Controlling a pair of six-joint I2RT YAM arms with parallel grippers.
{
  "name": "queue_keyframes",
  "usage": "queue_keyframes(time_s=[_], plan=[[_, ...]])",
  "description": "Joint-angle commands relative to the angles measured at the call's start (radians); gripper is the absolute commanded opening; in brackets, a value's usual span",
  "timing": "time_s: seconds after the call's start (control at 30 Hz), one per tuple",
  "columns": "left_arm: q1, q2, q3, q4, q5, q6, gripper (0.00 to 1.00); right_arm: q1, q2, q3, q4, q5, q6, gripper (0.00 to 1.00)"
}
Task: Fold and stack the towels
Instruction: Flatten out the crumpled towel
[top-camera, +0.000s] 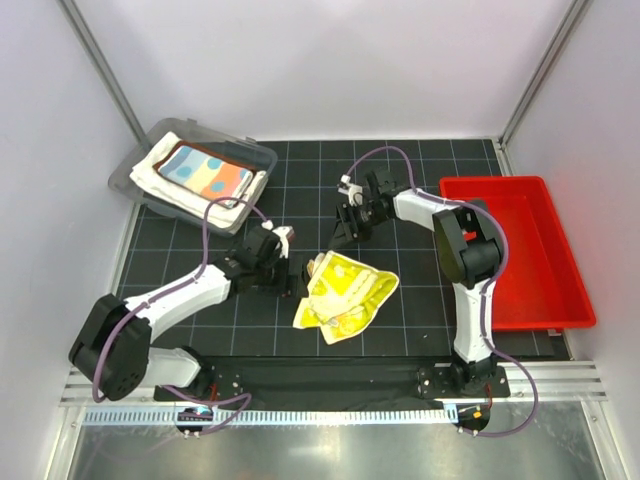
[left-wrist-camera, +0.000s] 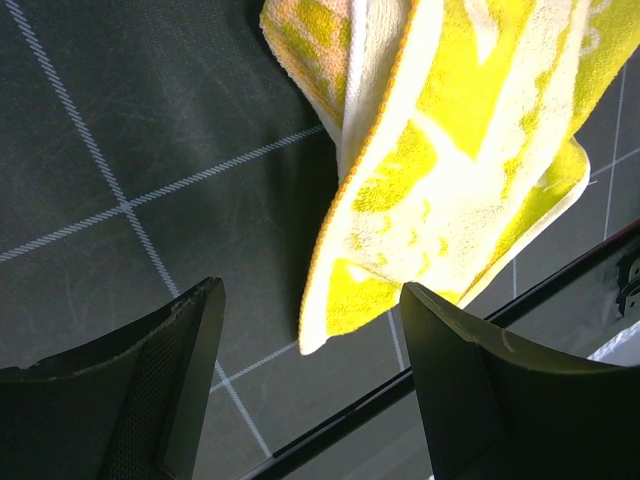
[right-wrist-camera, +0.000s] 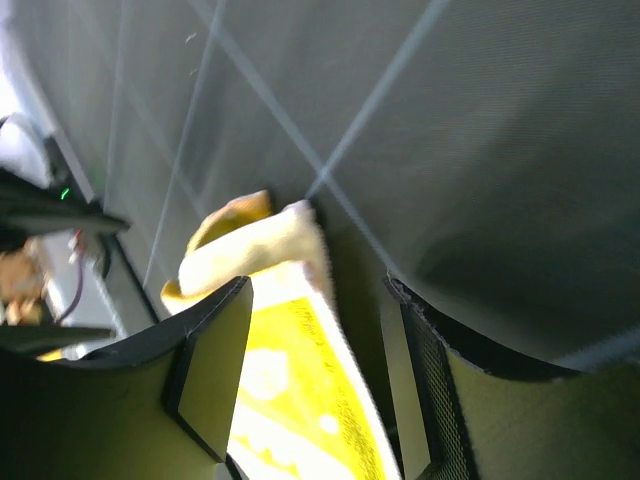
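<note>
I will next pinch the yellow towel with my right gripper by the corner at its far edge (top-camera: 331, 254) (right-wrist-camera: 306, 274), to pull that edge straight and fold the towel.
A yellow towel (top-camera: 346, 291) with pale patterns lies crumpled on the black grid mat near the middle. My left gripper (top-camera: 295, 274) sits at its left edge, open and empty. In the left wrist view the towel's corner (left-wrist-camera: 440, 160) hangs just beyond the gap between the fingers (left-wrist-camera: 180, 380). My right gripper (top-camera: 338, 232) is open just behind the towel's far edge. In the right wrist view a towel edge (right-wrist-camera: 300, 370) lies between the spread fingers (right-wrist-camera: 430, 390), not pinched. A light-blue dotted towel (top-camera: 208, 173) lies on a rust-brown one (top-camera: 181, 150) and a cream-white one (top-camera: 160, 180).
Those stacked towels lie in a clear plastic bin (top-camera: 262, 157) at the back left. A red bin (top-camera: 540, 300) stands at the right. The mat's front edge and a metal rail (top-camera: 330, 412) run near the arm bases.
</note>
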Motion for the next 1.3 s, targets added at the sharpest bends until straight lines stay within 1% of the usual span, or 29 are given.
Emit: queue_keyframes(time_s=[0.0,0.1,0.13,0.2,0.27,0.3,0.37,0.4,0.43,0.47,0.57,0.77,0.8,0.83,0.93,1.03,1.07,1.2,1.27], plan=[[-0.017,-0.047,-0.042,0.099,0.012,-0.036,0.74,0.009,0.029,0.059,0.001,-0.227,-0.125,0.61],[-0.023,-0.065,-0.076,0.128,0.014,-0.056,0.74,0.009,0.06,0.064,0.003,-0.295,-0.139,0.58],[-0.025,-0.068,-0.095,0.131,0.014,-0.059,0.74,0.011,0.06,0.056,0.021,-0.326,-0.142,0.55],[-0.027,-0.074,-0.112,0.131,0.007,-0.066,0.74,0.012,0.051,0.03,0.027,-0.312,-0.148,0.51],[-0.028,-0.079,-0.139,0.141,0.004,-0.073,0.75,0.012,0.035,0.013,0.032,-0.285,-0.16,0.41],[-0.028,-0.079,-0.148,0.154,0.004,-0.076,0.74,0.012,0.032,0.012,0.033,-0.274,-0.162,0.32],[-0.033,-0.067,-0.173,0.171,0.007,-0.085,0.74,0.011,0.023,0.005,0.03,-0.247,-0.166,0.22],[-0.036,-0.062,-0.179,0.183,0.007,-0.09,0.74,0.008,0.019,0.004,0.029,-0.242,-0.166,0.11],[-0.039,-0.055,-0.184,0.188,0.012,-0.096,0.73,0.009,0.014,0.001,0.035,-0.236,-0.162,0.05],[-0.049,-0.05,-0.196,0.197,0.021,-0.099,0.72,0.008,0.006,-0.008,0.042,-0.222,-0.155,0.01],[-0.079,-0.039,-0.225,0.269,0.049,-0.11,0.71,0.008,-0.006,-0.025,0.062,-0.199,-0.143,0.01],[-0.105,-0.009,-0.248,0.309,0.046,-0.11,0.69,-0.018,-0.038,-0.085,0.131,-0.162,-0.094,0.01],[-0.105,-0.001,-0.248,0.314,0.044,-0.11,0.67,-0.019,-0.052,-0.093,0.139,-0.15,-0.094,0.01],[-0.106,0.02,-0.25,0.315,0.047,-0.109,0.61,-0.02,-0.057,-0.103,0.139,-0.147,-0.094,0.01],[-0.115,0.063,-0.251,0.309,0.061,-0.119,0.57,-0.026,-0.072,-0.122,0.154,-0.137,-0.063,0.01],[-0.149,0.083,-0.248,0.297,0.035,-0.144,0.57,-0.029,-0.081,-0.128,0.154,-0.118,-0.065,0.01],[-0.161,0.083,-0.245,0.282,0.008,-0.147,0.57,-0.032,-0.083,-0.13,0.153,-0.116,-0.066,0.01],[-0.192,0.065,-0.239,0.242,-0.028,-0.168,0.57,-0.04,-0.101,-0.146,0.164,-0.082,-0.06,0.01],[-0.203,0.039,-0.238,0.205,-0.045,-0.181,0.61,-0.046,-0.116,-0.156,0.168,-0.076,-0.054,0.01]])
